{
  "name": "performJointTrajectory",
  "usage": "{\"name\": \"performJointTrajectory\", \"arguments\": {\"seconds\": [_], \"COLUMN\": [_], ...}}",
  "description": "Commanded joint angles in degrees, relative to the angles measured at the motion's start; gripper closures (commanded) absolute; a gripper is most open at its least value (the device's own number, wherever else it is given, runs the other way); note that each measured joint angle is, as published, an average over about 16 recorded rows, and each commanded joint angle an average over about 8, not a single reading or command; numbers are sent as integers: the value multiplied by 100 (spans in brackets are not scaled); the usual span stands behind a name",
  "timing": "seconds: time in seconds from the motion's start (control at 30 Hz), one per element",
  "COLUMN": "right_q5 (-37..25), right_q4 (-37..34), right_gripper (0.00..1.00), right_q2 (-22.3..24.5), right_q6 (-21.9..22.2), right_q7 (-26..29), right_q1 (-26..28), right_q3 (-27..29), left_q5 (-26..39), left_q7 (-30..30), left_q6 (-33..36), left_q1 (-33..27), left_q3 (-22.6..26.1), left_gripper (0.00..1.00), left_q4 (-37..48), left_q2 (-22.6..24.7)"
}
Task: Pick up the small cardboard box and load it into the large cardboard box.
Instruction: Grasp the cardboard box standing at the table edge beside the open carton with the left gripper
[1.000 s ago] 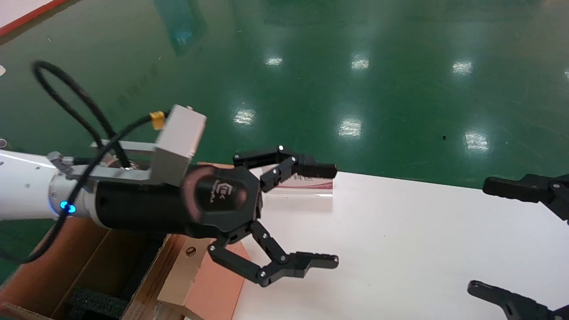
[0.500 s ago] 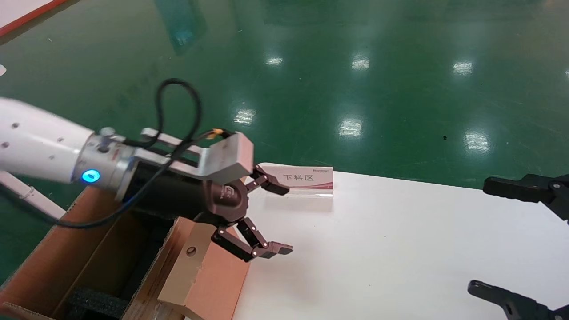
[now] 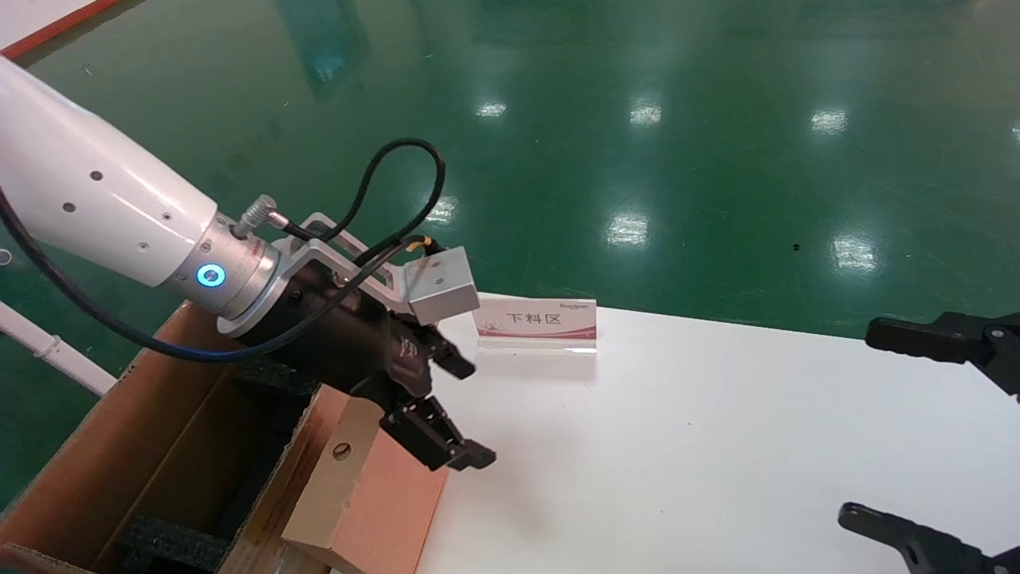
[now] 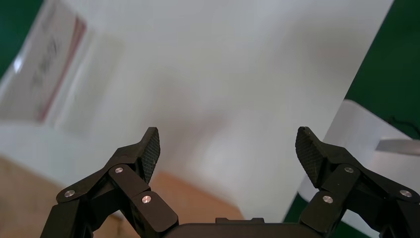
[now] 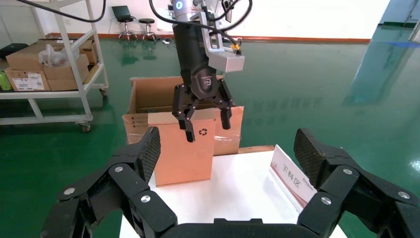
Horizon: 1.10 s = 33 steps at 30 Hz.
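Observation:
The small cardboard box has to go into the large cardboard box [image 3: 162, 450], so the left gripper will next grab the small box by its end with the round hole [image 3: 341, 450].
The small cardboard box [image 3: 374, 498] [image 5: 181, 148] stands upright at the white table's left edge, recycling symbol facing the right wrist camera. My left gripper [image 3: 474, 414] [image 5: 205, 124] hangs open at its top far corner. One finger is in front of the orange face and the other is past the box's edge, with nothing held. In the left wrist view the left gripper [image 4: 229, 148] is wide open over the table, the small cardboard box [image 4: 188, 201] blurred below it. The large cardboard box [image 3: 119, 446] [image 5: 148, 91] sits beside the table, black foam inside. My right gripper [image 3: 884, 430] [image 5: 227, 146] stays open at the table's right.
A small standing sign card [image 3: 535, 323] [image 5: 292, 181] with a red stripe is at the table's far edge. The white table [image 3: 717, 438] ends over a green floor. A shelf cart [image 5: 47, 64] with cartons stands beyond the large box.
My left gripper has dropped and pulled back from over the table near the sign to the small box's top, its wrist turning downward. The right arm has not moved.

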Motion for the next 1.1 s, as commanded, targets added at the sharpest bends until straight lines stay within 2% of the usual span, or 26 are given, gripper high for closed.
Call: {"name": "performJointTrajectory", "arguments": {"seconds": [0.03, 0.4, 0.77, 0.93, 1.1], "right_q5": [1, 4, 7, 8, 10], "right_q4": [0, 0, 0, 0, 0], "right_gripper": [0, 0, 0, 0, 0], "right_q2": [0, 2, 4, 5, 6], "right_q6": [0, 2, 4, 5, 6], "right_q7": [0, -3, -5, -6, -7], "right_q1": [0, 1, 2, 3, 3], "right_q3": [-1, -5, -10, -12, -14], "left_q5": [34, -61, -373, -471, -477], "left_q7": [-307, -1364, -2355, -2619, -2750], "left_q6": [6, 21, -26, -119, -341], "left_q1": [-251, -1769, -3007, -3313, -3361], "left_q3": [362, 2462, 4534, 5175, 5482], "left_gripper": [0, 0, 0, 0, 0], "left_q4": [-4, -12, -11, -20, -35], "left_q2": [21, 423, 885, 1110, 1157]}}
